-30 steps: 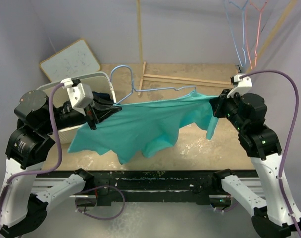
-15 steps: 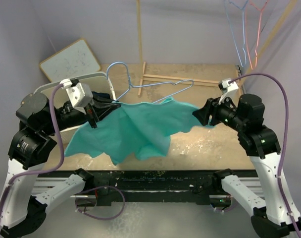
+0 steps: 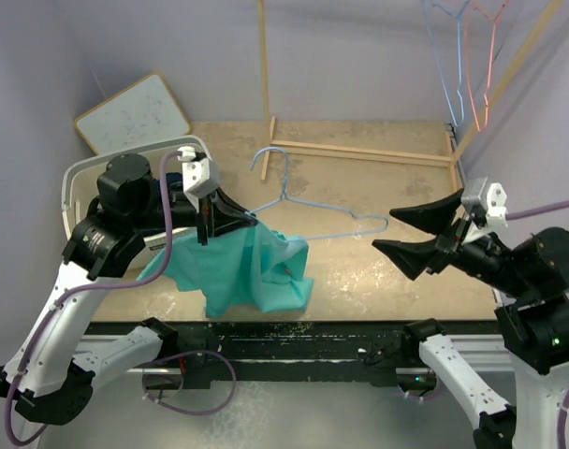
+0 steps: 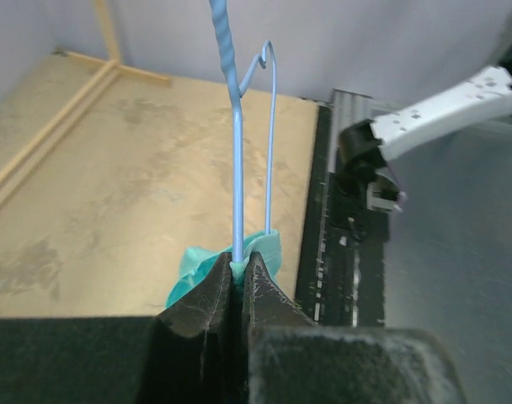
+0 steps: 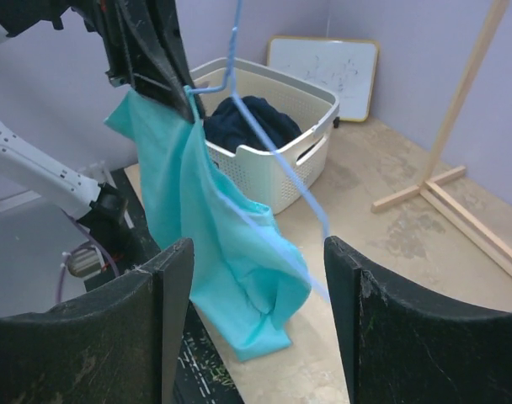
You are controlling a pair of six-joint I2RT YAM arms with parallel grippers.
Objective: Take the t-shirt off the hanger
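My right gripper is to grab the blue hanger [image 3: 314, 206] by its bare far arm and pull it out of the t-shirt. The hook stays free for hanging.
The teal t-shirt [image 3: 252, 276] hangs bunched in a clump below my left gripper [image 3: 230, 221], which is shut on its fabric together with the wire of the blue hanger [image 3: 314, 206]. In the left wrist view the hanger [image 4: 237, 160] rises straight out of the closed jaws, with a bit of t-shirt [image 4: 195, 268] at their tip. The hanger's far arm sticks out bare to the right. My right gripper [image 3: 408, 232] stands open and empty, apart from the hanger's end. In its own view the t-shirt [image 5: 201, 215] and hanger [image 5: 277, 156] hang ahead of the right gripper [image 5: 258, 244].
A white laundry basket [image 5: 277, 172] holding dark clothes [image 5: 243, 118] sits at the left behind the shirt. A whiteboard [image 3: 135, 112] leans on the back wall. A wooden rack [image 3: 264, 84] stands at the back, with more hangers [image 3: 467, 56] at the top right.
My right gripper let go of the t-shirt, opened and drew back to the right. The shirt slid off the hanger's right arm and collapsed under my left gripper, which moved rightward.
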